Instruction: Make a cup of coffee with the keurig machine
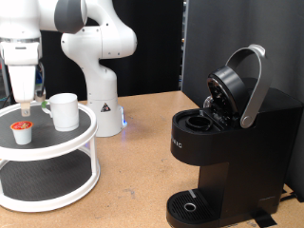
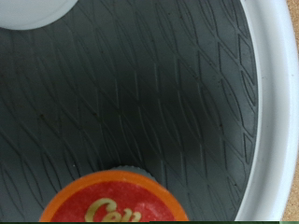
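My fingers stop above the red lid of the pod point(image 1: 21, 125) point(image 2: 114, 200), so it is too early to close on the pod, and my gripper lowers first.
The black keurig machine point(image 1: 228, 142) stands at the exterior view's right with its lid and silver-grey handle raised, so the pod chamber is open. The white cup point(image 1: 64, 111) stands on the top shelf of a white round two-tier stand point(image 1: 57, 152) at the left; part of its rim shows in the wrist view point(image 2: 33, 9). A small white pod with a red-orange top point(image 1: 22, 131) stands beside the cup and shows in the wrist view point(image 2: 112, 201). My gripper point(image 1: 23, 104) hangs just above the pod, apart from it. No fingers show in the wrist view.
The stand's shelf has a dark ribbed mat point(image 2: 149, 103) and a raised white rim point(image 2: 273, 112). The robot's white base point(image 1: 100, 95) stands behind the stand on the wooden table point(image 1: 133, 180). A black panel is behind the machine.
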